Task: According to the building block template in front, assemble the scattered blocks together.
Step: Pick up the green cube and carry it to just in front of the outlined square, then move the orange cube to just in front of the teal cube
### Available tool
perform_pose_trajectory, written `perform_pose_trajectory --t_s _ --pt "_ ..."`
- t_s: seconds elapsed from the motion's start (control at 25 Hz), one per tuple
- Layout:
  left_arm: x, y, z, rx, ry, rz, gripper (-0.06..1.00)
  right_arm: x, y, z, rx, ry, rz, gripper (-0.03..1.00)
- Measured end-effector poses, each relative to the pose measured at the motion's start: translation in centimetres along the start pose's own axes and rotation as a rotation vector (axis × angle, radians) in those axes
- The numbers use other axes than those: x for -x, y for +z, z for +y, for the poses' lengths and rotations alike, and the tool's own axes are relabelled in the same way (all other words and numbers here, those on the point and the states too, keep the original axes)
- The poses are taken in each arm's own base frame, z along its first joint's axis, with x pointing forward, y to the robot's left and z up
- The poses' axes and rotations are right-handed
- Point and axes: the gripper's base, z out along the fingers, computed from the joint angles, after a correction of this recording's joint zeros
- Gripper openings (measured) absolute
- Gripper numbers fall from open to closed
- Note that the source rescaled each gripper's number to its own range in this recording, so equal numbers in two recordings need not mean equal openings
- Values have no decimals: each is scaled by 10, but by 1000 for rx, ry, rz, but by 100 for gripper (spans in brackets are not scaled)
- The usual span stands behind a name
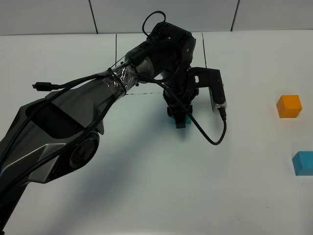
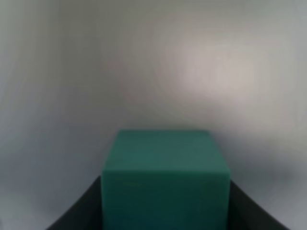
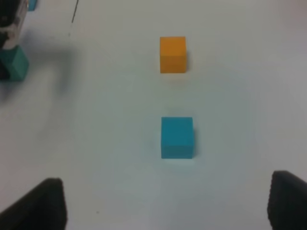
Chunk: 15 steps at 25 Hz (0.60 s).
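Observation:
My left gripper should open now, because the teal-green cube's lower edge (image 1: 189, 121) meets the white tabletop between its low fingers.
My left gripper (image 1: 180, 120) reaches down to the middle of the table and is shut on the teal-green cube (image 1: 187, 119). In the left wrist view the cube (image 2: 165, 172) fills the gap between the dark fingers (image 2: 79, 211). The orange cube (image 1: 289, 105) and the blue cube (image 1: 303, 163) lie apart at the right edge. In the right wrist view my right gripper (image 3: 168, 203) is open and empty, short of the blue cube (image 3: 177, 137), with the orange cube (image 3: 172, 54) beyond it. The template's cubes are hidden behind the left arm; only its thin black frame lines (image 1: 116, 49) and, at the top left edge of the right wrist view, part of a blue cube show.
The left arm's bulky body (image 1: 73, 127) crosses the left half of the white table. A loose black cable (image 1: 215, 137) loops beside the left gripper. The teal-green cube also shows far off in the right wrist view (image 3: 17, 62).

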Motion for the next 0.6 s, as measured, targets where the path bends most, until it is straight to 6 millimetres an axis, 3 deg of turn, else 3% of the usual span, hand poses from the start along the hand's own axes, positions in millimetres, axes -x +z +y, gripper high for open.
perform_pose_trajectory --t_s 0.2,0.28,0.48,0.6 --pt "0 0 0 0 0 -1 1 0 0 0 0 0 0 72" --pt "0 1 0 -3 -1 -3 8 0 0 0 0 0 0 72" --pt "0 8 -1 -18 -6 3 73 0 0 0 0 0 0 72" --pt "0 3 -1 -11 -30 -3 97 0 0 0 0 0 0 72"
